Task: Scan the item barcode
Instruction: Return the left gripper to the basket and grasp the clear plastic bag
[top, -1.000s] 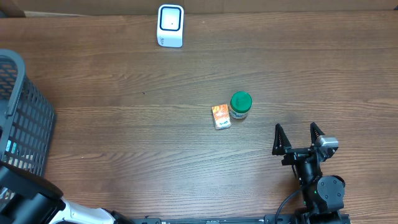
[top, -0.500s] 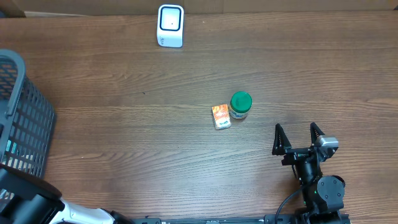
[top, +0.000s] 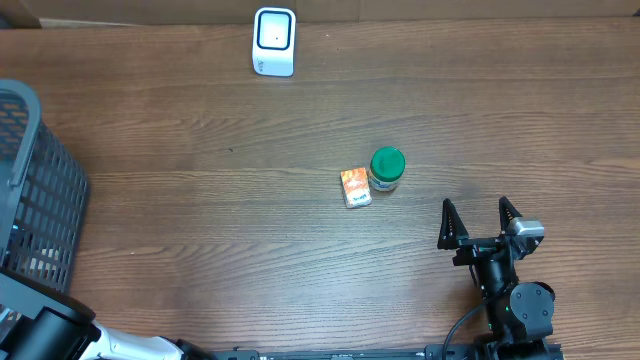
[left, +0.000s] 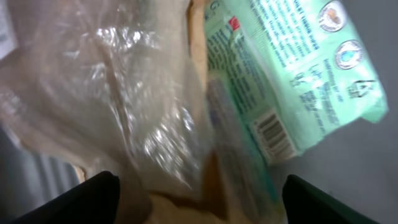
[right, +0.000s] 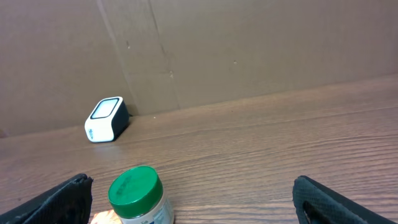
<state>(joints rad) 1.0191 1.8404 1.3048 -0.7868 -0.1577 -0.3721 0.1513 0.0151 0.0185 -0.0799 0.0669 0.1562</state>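
The barcode of the crinkled clear plastic bag (left: 106, 93) needs to be scanned. My left gripper will next grab the bag's side edge, away from the white label.
The white barcode scanner (top: 274, 40) stands at the table's far edge, also visible in the right wrist view (right: 106, 119). A green-lidded jar (top: 386, 168) and a small orange box (top: 355, 187) sit mid-table. My right gripper (top: 476, 208) rests open near the front right, with the jar (right: 138, 194) just ahead of it. My left gripper (left: 199, 182) is open over the basket's contents: a crinkled clear plastic bag (left: 106, 93) and a green packet (left: 292, 68) whose barcode (left: 273, 134) faces up. The bag and the edge of a green packet sit between its fingers.
A dark mesh basket (top: 40, 190) fills the left edge of the table, with the left arm (top: 40, 335) reaching in from the bottom-left corner. A cardboard wall (right: 249, 50) backs the table behind the scanner.
In the overhead view the left arm's dark body has dropped slightly lower at the bottom-left corner. The right arm, jar, box and scanner have not moved.
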